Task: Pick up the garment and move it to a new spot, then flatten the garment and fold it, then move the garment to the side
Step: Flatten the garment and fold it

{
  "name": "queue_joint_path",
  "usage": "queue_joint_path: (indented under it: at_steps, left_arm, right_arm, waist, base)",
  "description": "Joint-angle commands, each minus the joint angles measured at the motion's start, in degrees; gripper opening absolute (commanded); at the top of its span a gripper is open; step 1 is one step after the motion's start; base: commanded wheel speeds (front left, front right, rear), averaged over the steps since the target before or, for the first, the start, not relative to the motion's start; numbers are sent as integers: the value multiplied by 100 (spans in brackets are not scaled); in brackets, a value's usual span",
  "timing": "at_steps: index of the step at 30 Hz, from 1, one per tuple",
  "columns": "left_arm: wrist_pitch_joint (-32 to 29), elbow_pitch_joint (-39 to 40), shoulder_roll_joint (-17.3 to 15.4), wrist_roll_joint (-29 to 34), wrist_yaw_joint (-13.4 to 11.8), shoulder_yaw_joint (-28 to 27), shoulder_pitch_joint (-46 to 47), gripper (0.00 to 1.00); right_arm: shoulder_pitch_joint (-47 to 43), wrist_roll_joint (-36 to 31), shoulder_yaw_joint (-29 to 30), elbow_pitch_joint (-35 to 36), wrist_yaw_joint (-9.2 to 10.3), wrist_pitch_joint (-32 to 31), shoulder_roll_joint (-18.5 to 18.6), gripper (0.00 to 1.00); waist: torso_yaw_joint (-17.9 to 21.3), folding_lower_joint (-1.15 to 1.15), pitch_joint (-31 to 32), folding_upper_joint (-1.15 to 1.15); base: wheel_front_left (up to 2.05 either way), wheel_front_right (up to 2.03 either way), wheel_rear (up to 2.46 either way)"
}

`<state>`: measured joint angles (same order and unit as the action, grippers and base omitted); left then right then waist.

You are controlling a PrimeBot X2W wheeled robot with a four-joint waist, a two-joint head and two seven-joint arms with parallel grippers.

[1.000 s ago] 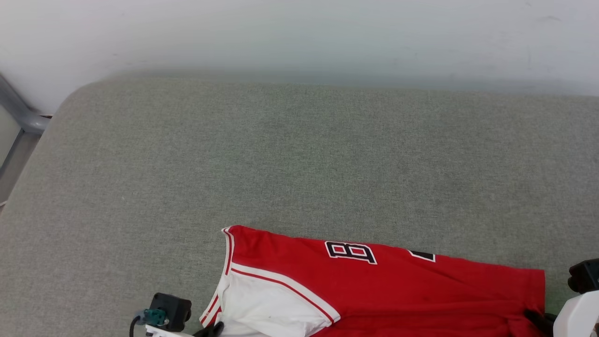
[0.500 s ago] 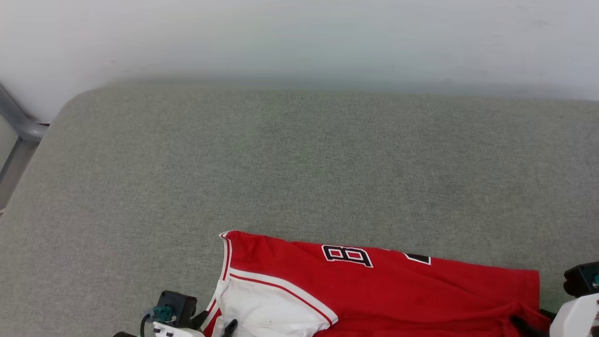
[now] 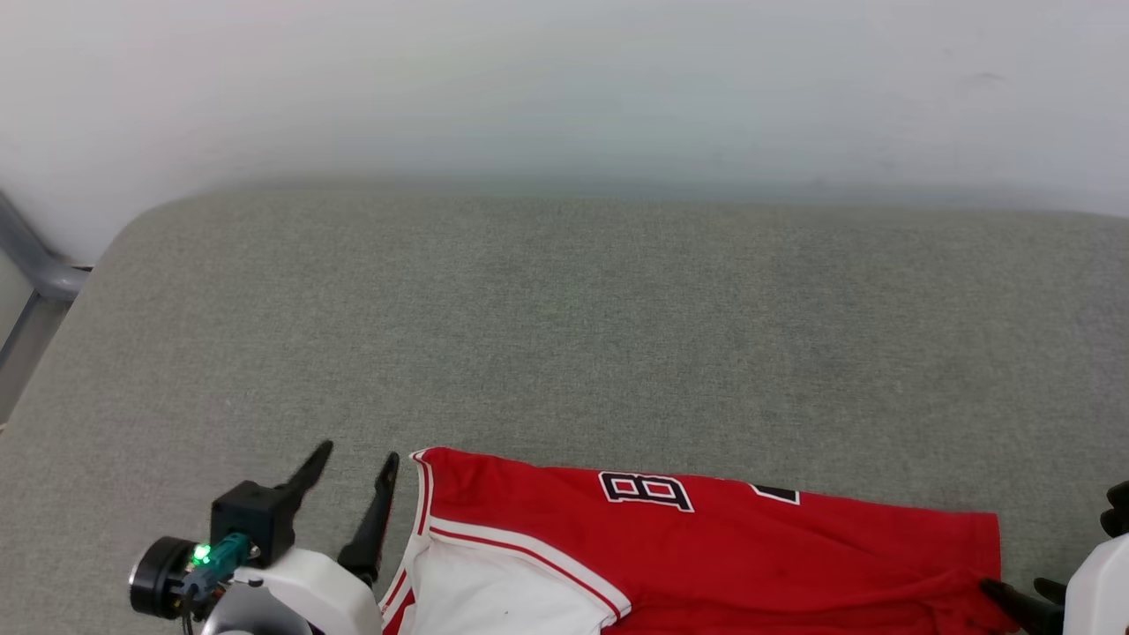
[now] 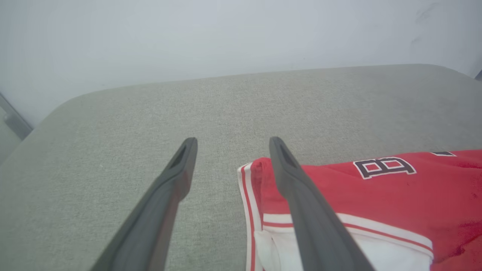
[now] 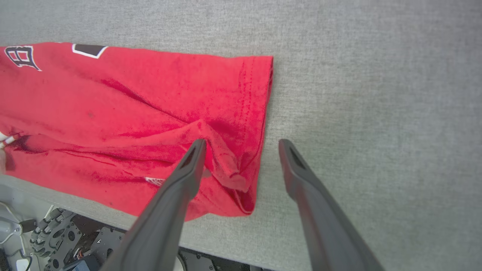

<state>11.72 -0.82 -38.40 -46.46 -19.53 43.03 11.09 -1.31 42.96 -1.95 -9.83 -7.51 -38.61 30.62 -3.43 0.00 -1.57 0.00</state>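
Observation:
I should grab the jersey [image 3: 741,550] by its bunched red hem fold [image 3: 958,593] with my right gripper next. Then it can be folded and moved aside.
The garment [image 3: 706,547], a red jersey with a white sleeve, striped trim and a black-and-white print, lies flat along the near edge of the grey padded table [image 3: 564,335]. My left gripper [image 3: 355,459] is open just left of the garment's sleeve corner and holds nothing. In the left wrist view the left gripper [image 4: 232,141] stands above the table, its right finger crossing the garment [image 4: 376,195]. My right gripper [image 3: 1030,595] is open at the hem corner. In the right wrist view the right gripper [image 5: 243,143] straddles a small bunched fold of the garment [image 5: 131,105].
A white wall rises behind the table. A grey metal rail [image 3: 35,265] stands at the far left. The table's near edge and my wheeled base [image 5: 56,233] show below the garment in the right wrist view. Bare grey table lies beyond and right of the garment [image 5: 376,113].
Both grippers have opened and let go of the garment. The left gripper has come up into view beside the sleeve corner. The camera has tilted slightly.

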Motion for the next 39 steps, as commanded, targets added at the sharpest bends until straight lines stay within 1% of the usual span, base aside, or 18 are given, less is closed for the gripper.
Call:
queue_joint_path:
  at_steps: [1,3,6,9,12,18,21,28,32,36,37,39]
  left_arm:
    - [117,8,-24,164,-62,-38,57,100]
    - [265,48,68,331,-128,-197,82,100]
    - [344,74,120,677,-194,-465,49,100]
    - [354,259,318,1103,-206,-894,-53,100]
    - [357,358,438,1493,-101,-1247,-235,100]
    - [359,342,734,1898,232,-1808,-463,100]
    - [359,300,868,2057,397,-2005,-523,100]
    - [360,93,1148,2310,750,-2232,-610,100]
    - [360,-34,1283,2415,898,-2326,-640,100]
    - [360,-134,1351,2482,1014,-2431,-720,100]
    - [360,-152,1368,2502,1045,-2448,-742,100]
    - [360,-185,1407,2524,1086,-2485,-755,100]
  right_arm:
    - [-27,-111,91,2,5,-98,-87,100]
    - [-38,-266,256,-18,5,-276,-242,100]
    - [26,-426,563,-96,5,-492,-574,100]
    - [94,-510,835,-179,5,-657,-864,100]
    - [157,-671,1062,-296,5,-790,-1052,100]
    - [221,-907,1261,-608,5,-965,-1320,100]
    - [217,-900,1203,-737,4,-998,-1466,100]
    - [115,-702,662,-808,-32,-1007,-1905,100]
    - [47,-646,449,-837,-34,-951,-2010,100]
    - [-17,-626,313,-938,-33,-874,-1991,100]
    - [-30,-632,289,-969,-33,-859,-1977,64]
    - [-35,-643,268,-1017,-33,-793,-1939,15]
  waist:
    - [-15,0,-33,0]
    - [-42,0,-79,0]
    - [-88,0,-151,0]
    - [-151,0,-238,0]
    - [-210,0,-323,0]
    - [-309,0,-485,0]
    - [-337,0,-552,0]
    - [-373,0,-597,0]
    - [-382,0,-522,0]
    - [-369,0,-423,0]
    - [-363,0,-401,0]
    - [-352,0,-371,0]
  base:
    - [0,0,0]
    - [0,0,0]
    - [0,0,0]
    - [0,0,0]
    - [0,0,0]
    - [0,0,0]
    - [0,0,0]
    - [0,0,0]
    - [0,0,0]
    - [0,0,0]
    - [0,0,0]
    - [0,0,0]
